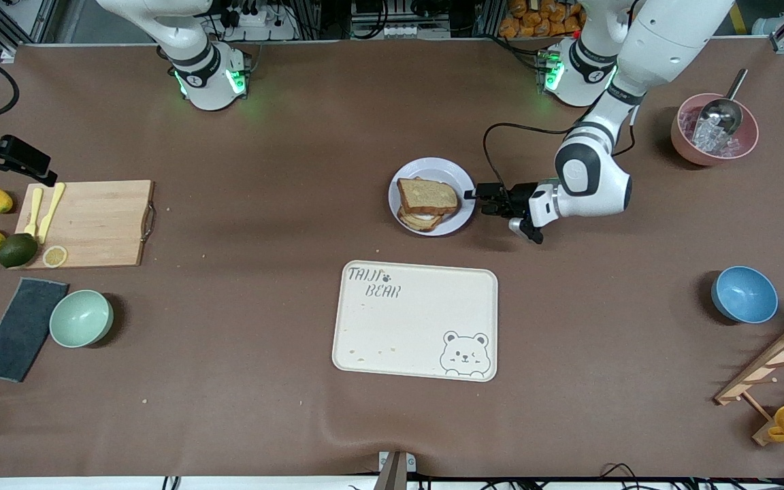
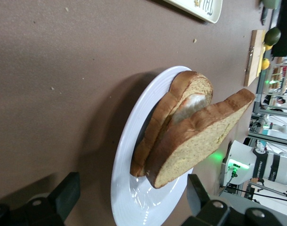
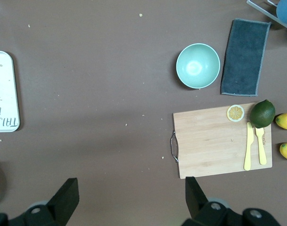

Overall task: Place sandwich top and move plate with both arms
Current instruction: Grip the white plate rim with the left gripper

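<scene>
The plate needs to move onto the cream tray (image 1: 415, 321). My left gripper will next grab its rim (image 1: 474, 209) for that.
The plate (image 1: 450, 170) sits mid-table, farther from the front camera than the bear-print tray. On it the sandwich top (image 1: 427, 194) lies tilted across a lower slice (image 1: 422, 219) with white egg showing. My left gripper (image 1: 477, 197) is low at the plate's rim on the left arm's side, open, one finger on each side of the rim, touching nothing. In the left wrist view the plate (image 2: 122, 160), the sandwich top (image 2: 200, 136) and the lower slice (image 2: 186, 101) lie just ahead of the left gripper (image 2: 131, 197). My right gripper (image 3: 129, 193) is open and empty, high over bare table; it is at the top left of the front view.
The cream tray (image 1: 419, 327) lies nearer the front camera than the plate. A cutting board (image 1: 92, 221), avocado, lemons, green bowl (image 1: 81, 318) and dark cloth (image 1: 21, 329) are at the right arm's end. A pink ice bowl (image 1: 714, 129), blue bowl (image 1: 744, 294) and wooden rack are at the left arm's end.
</scene>
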Robot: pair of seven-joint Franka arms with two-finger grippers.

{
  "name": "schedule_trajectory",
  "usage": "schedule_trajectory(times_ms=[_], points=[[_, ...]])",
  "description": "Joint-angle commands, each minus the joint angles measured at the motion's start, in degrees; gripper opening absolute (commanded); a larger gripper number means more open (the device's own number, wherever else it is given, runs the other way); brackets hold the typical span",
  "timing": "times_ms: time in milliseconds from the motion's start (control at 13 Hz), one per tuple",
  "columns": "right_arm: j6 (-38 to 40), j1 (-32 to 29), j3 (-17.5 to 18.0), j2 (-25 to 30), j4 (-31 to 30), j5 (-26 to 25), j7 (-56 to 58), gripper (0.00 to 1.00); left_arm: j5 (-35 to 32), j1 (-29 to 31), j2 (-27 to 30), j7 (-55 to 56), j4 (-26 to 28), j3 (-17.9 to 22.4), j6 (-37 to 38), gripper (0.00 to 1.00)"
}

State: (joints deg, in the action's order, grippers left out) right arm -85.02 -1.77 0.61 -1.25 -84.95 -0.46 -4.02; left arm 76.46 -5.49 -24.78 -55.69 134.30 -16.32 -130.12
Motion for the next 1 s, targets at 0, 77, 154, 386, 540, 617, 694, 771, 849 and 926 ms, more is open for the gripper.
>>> schedule_trajectory(times_ms=[0, 77, 154, 386, 540, 617, 694, 771, 849, 926], points=[[-0.6, 0.2, 0.0, 0.1, -0.3, -0.2, -1.0, 1.0, 4.5, -0.8, -1.7, -4.5, 0.4, -0.1, -0.7, 1.0], [-0.6, 0.2, 0.0, 0.0, -0.3, -0.2, -1.0, 1.0, 4.5, -1.2, -1.6, -4.5, 0.6, -0.1, -0.7, 1.0], [-0.5, 0.2, 0.0, 0.0, -0.3, -0.1, -1.0, 1.0, 4.5, -1.2, -1.5, -4.5, 1.0, -0.1, -0.7, 1.0], [-0.5, 0.5, 0.1, 0.0, -0.3, -0.2, -1.9, 1.0, 4.5, -1.3, -1.0, -4.5, 1.8, -0.2, -0.7, 0.93], [-0.2, 0.6, 0.0, 0.0, -0.3, -0.2, -2.3, 1.0, 4.5, -1.3, -0.8, -5.4, 1.9, -0.2, -0.7, 0.39], [0.0, 0.5, 0.1, -0.2, -0.3, -0.2, -2.3, 1.0, 4.5, -1.3, -0.9, -6.4, 2.3, -0.2, -0.7, 0.21], [0.3, 0.6, 0.0, -0.4, -0.4, -0.2, -2.4, 1.0, 4.5, -1.2, -0.9, -7.7, 2.4, -0.1, -0.7, 0.12], [0.3, 0.5, 0.0, -0.4, -0.5, -0.2, -2.4, 1.0, 4.5, -1.1, -1.0, -8.1, 2.7, -0.1, -0.7, 0.1], [0.2, 0.5, 0.0, -0.5, -0.5, -0.2, -2.4, 1.0, 4.5, -1.1, -1.0, -8.1, 2.7, -0.1, -0.7, 0.04], [0.3, 0.4, 0.0, -0.5, -0.5, -0.2, -2.5, 1.0, 4.5, -1.1, -1.0, -8.1, 2.7, -0.1, -0.7, 0.0]])
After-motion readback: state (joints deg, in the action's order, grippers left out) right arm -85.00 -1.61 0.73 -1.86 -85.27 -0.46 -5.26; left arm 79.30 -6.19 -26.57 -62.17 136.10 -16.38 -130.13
